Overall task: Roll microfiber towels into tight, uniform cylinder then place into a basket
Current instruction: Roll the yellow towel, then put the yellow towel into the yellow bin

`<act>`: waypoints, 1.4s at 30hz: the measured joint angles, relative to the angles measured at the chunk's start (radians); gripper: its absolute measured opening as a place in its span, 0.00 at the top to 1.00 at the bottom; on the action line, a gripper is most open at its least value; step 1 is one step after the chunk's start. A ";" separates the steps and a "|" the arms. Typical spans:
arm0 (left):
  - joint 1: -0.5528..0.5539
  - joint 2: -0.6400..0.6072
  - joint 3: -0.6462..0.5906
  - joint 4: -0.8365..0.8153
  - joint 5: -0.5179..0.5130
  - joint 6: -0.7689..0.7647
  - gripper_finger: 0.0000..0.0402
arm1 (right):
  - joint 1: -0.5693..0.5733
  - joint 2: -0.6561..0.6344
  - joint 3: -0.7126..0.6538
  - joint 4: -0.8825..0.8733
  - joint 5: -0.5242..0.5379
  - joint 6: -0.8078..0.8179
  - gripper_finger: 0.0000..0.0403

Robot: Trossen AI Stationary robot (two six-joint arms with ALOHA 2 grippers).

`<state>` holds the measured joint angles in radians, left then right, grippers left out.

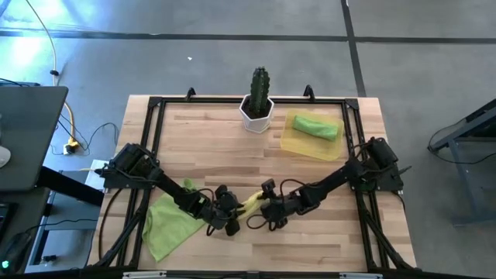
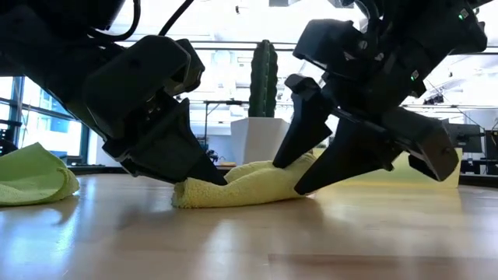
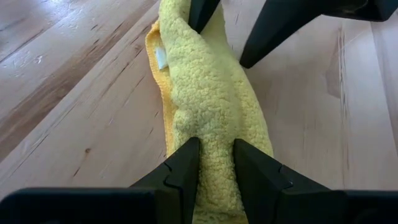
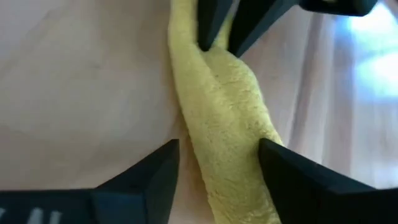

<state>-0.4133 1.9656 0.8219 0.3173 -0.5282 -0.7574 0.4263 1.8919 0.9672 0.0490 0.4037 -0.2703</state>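
Observation:
The yellow towel's loose rolled end (image 1: 256, 203) is the part my right gripper should grab next. Then my right gripper can move the rolled towel into the basket (image 1: 298, 146).
The bright yellow towel (image 1: 252, 203) lies on the table as a loose, lumpy roll between my two grippers; it also shows in the low view (image 2: 249, 185). My left gripper (image 1: 230, 211) is shut on its left end. My right gripper (image 1: 267, 208) is open, its fingers astride the roll's right end. One lime-green towel (image 1: 167, 225) lies crumpled on the table at the near left. The other lime-green towel (image 1: 316, 126) lies rolled in the pale yellow basket (image 1: 298, 146) at the far right. My left gripper pinches the roll's left end (image 3: 214, 134) between its two fingers, several layers bunched. The fingers slant down from the table's left and lie along the roll. The roll lies on the table. My right gripper is open over the roll's right end (image 4: 224, 143), slanting down from the table's right. One fingertip (image 2: 286, 162) meets the towel's top and the other (image 2: 302, 190) stands at its near side by the table. The roll lies on the table.
A white hexagonal pot with a cactus (image 1: 257, 108) stands at the table's far middle. A black frame (image 1: 232, 101) runs round the table. Bare wood lies in front of the grippers toward the near edge.

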 joint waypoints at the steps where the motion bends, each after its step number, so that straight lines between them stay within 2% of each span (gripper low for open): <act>1: 0.000 0.000 0.000 0.000 0.000 0.000 0.77 | -0.005 0.000 0.000 0.000 -0.019 0.000 0.45; 7: 0.001 0.000 0.000 0.006 0.000 0.000 0.77 | -0.071 0.030 0.004 0.016 -0.175 0.058 0.43; 13: -0.004 -0.002 -0.002 0.065 0.006 0.001 0.77 | -0.102 0.048 0.005 0.019 -0.199 0.117 0.49; 17: -0.006 -0.036 -0.003 0.077 0.054 0.000 0.77 | -0.116 0.049 0.005 0.013 -0.205 0.172 0.59; 28: -0.008 -0.189 -0.002 -0.027 0.147 0.035 0.77 | -0.148 0.050 0.005 -0.019 -0.259 0.281 0.96; 31: -0.008 -0.243 -0.002 -0.053 0.147 0.035 0.77 | -0.164 0.041 0.005 -0.038 -0.275 0.307 0.98; 38: -0.008 -0.390 -0.001 -0.123 0.115 0.139 0.77 | -0.268 -0.090 -0.007 -0.213 -0.301 0.344 0.99; 42: -0.008 -0.462 0.000 -0.136 0.072 0.237 0.77 | -0.347 -0.235 -0.003 -0.373 -0.233 0.344 0.99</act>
<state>-0.4210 1.5033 0.8219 0.1811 -0.4566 -0.5200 0.0794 1.6565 0.9640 -0.3240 0.1711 0.0740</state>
